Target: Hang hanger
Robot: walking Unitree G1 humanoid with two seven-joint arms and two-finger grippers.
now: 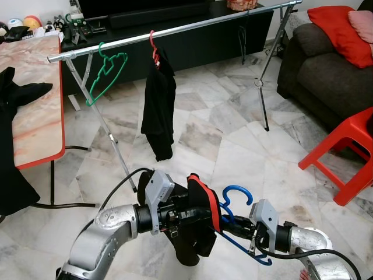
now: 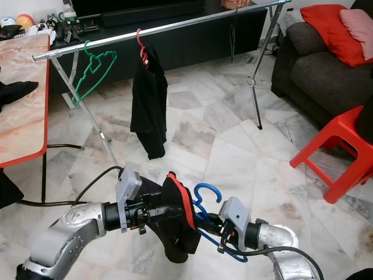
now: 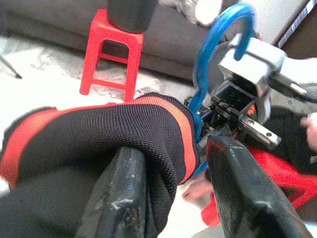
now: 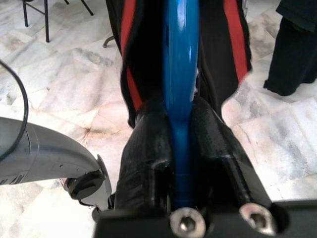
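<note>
The black garment needs to be grabbed next by its red-edged opening [image 1: 210, 204] [image 3: 182, 146] with my left gripper, because that edge stands up while the cloth below hangs loose.
My right gripper [image 4: 177, 111] is shut on the upper part of a blue hanger [image 1: 238, 192], just below its hook, low in front of me. A black garment with red trim [image 1: 195, 236] hangs over that hanger. My left gripper [image 3: 178, 148] is at the garment's red-edged opening, open, with one finger [image 3: 124, 198] tucked under the fabric and the other beside the hanger hook. Farther ahead runs the silver clothes rail [image 1: 192, 28]. An empty green hanger [image 1: 105, 73] hangs on it, along with a red hanger [image 1: 154, 48] carrying a black garment [image 1: 158, 102].
A marble-topped table with a red edge [image 1: 44, 116] stands at the left, with dark clothes [image 1: 11, 96] draped on it. A red plastic stool [image 1: 344, 151] and a dark sofa [image 1: 317, 70] are at the right. A black TV cabinet [image 1: 198, 46] stands behind the rail.
</note>
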